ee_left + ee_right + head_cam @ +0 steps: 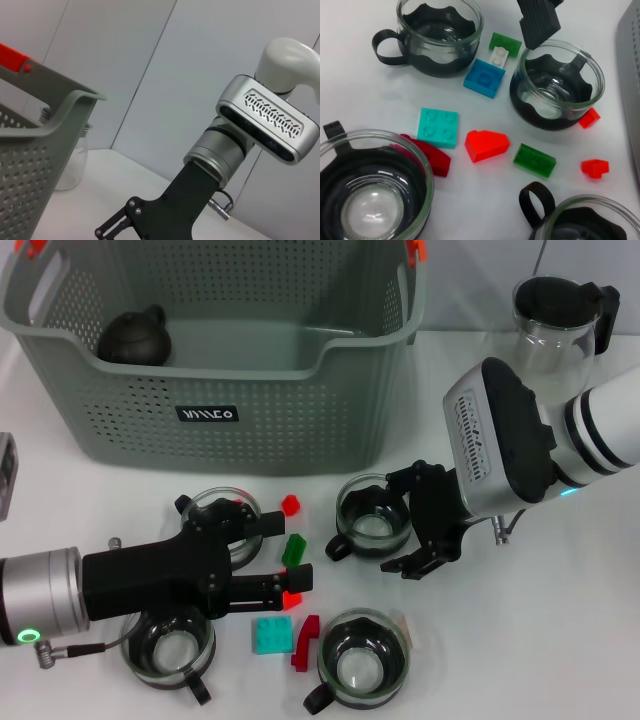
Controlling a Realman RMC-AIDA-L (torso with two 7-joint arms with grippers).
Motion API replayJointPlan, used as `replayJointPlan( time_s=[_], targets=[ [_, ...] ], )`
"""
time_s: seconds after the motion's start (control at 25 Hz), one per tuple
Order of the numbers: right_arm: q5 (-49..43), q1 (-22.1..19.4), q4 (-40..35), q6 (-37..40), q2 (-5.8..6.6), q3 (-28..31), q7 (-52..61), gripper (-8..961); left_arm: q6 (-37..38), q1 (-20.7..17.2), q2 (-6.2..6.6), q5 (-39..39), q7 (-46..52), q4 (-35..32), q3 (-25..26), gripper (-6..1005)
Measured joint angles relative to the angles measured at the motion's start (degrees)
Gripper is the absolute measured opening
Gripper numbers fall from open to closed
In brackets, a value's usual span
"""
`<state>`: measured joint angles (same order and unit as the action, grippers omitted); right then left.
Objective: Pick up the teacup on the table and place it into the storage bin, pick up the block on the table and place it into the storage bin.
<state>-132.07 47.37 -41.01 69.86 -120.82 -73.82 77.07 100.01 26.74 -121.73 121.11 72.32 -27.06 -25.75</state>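
Note:
My right gripper has its fingers around the teacup's near rim (398, 523), so it should close.
Several glass teacups with dark liners stand on the white table. My right gripper (398, 523) is open, its fingers on either side of the near rim of one teacup (365, 525). My left gripper (297, 552) hangs open and holds nothing, raised over a green block (295, 540) and a red block (292, 600). One of its ridged fingertips (537, 22) shows above another teacup (555, 85). The right wrist view also shows the red block (486, 145), the green block (535, 160), a teal block (438, 127) and a blue block (485, 77). The grey-green storage bin (300, 430) stands behind.
A dark round pot (135, 338) lies inside the bin. A clear glass pitcher (560, 325) with a black lid stands at the back right. Two more teacups (168, 648) (360, 660) stand near the front edge, with a dark red block (305, 640) between them.

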Motion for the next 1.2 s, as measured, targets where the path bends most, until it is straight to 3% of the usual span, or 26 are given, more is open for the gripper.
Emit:
replayJointPlan(
  time_s=[0.24,0.6,0.92,1.12,1.2],
  targets=[
    [0.32,0.22,0.19,-2.16,-0.01,-1.68,2.14,859,0.01,-0.23,0.00,0.00,-0.05,-0.02,0.00,933],
    [0.17,2.56,3.57,-4.61,0.21,-3.95,5.66,516,-0.05,-0.32,0.00,0.00,-0.23,0.32,0.00,932],
    [-0.04,2.71,2.77,-1.01,0.56,-3.50,7.34,178,-0.09,-0.56,0.00,0.00,-0.26,0.42,0.00,933],
    [-0.01,1.15,-1.60,2.55,0.66,-2.31,8.91,65,-0.09,-0.82,0.00,0.00,-0.33,0.43,0.00,933],
    [-0.01,0.01,-4.75,5.67,0.67,-1.22,9.74,65,-0.05,-1.02,0.00,0.00,-0.35,0.43,0.00,933]
  ],
)
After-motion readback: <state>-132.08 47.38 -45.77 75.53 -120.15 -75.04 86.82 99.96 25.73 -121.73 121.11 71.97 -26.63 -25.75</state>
